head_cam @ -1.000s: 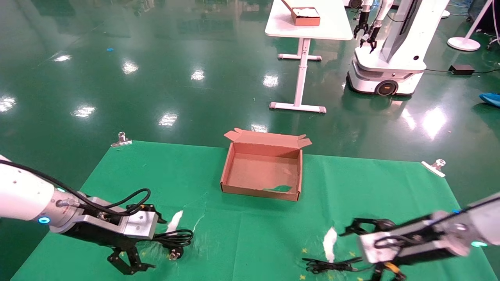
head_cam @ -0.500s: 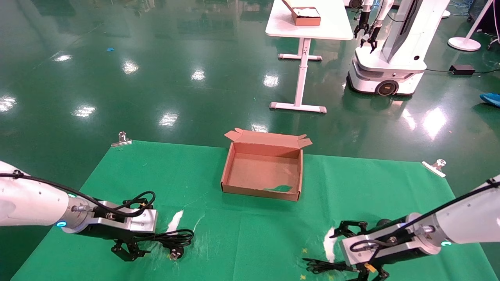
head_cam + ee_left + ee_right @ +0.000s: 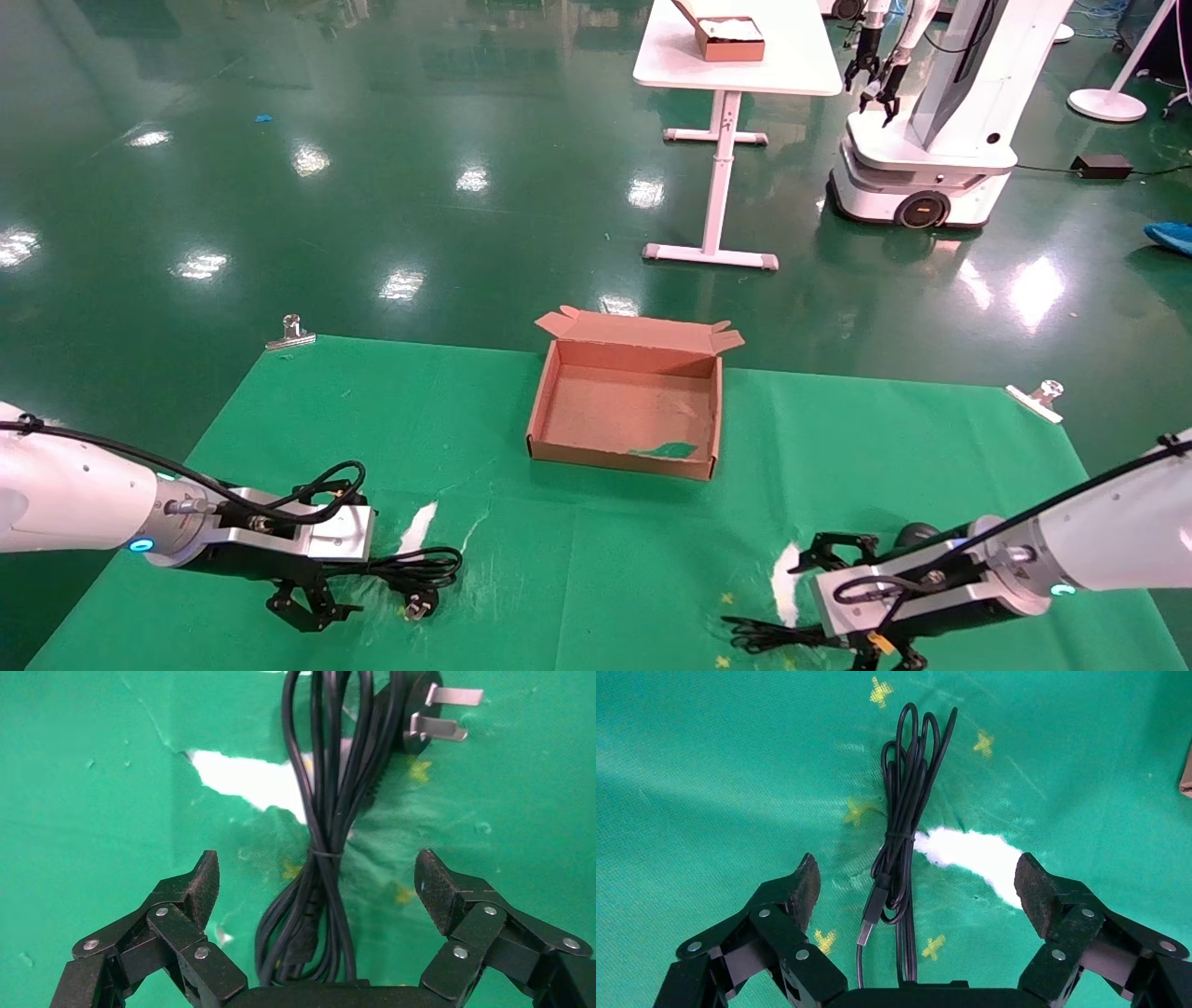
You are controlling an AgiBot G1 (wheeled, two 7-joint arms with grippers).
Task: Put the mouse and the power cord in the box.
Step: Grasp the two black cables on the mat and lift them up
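Observation:
I will grab the power cord by its tied middle (image 3: pixel 377 565) (image 3: pixel 325 855) with my left gripper next. The tie pulls the cord's parts narrow there, while loose loops spread out at both ends of the cord.
The brown box (image 3: pixel 615 410) sits open at the far middle of the green cloth. The power cord (image 3: pixel 416 567) (image 3: pixel 330 811) lies near the front left, its pronged plug (image 3: pixel 429 716) on the near side of its right end. My left gripper (image 3: pixel 368 559) (image 3: pixel 316 874) is open, low over the cloth, with the cord bundle between its spread fingers, untouched. The mouse (image 3: pixel 917 534) shows as a black rounded shape behind my right gripper (image 3: pixel 812 615) (image 3: pixel 916 881). That gripper is open astride the mouse's thin bundled cable (image 3: pixel 778 636) (image 3: pixel 902 839).
Metal clips (image 3: pixel 291 331) (image 3: pixel 1038 396) pin the cloth's far corners. White tears (image 3: pixel 414 527) (image 3: pixel 785 570) show in the cloth. Beyond it, on the green floor, stand a white table (image 3: pixel 736 65) with a reddish box (image 3: pixel 729 37) and another robot (image 3: pixel 931 121).
Both arms have come down and inward over the last second: the left gripper slid up to the power cord, the right one dropped over the mouse cable. Little has moved in the last half second.

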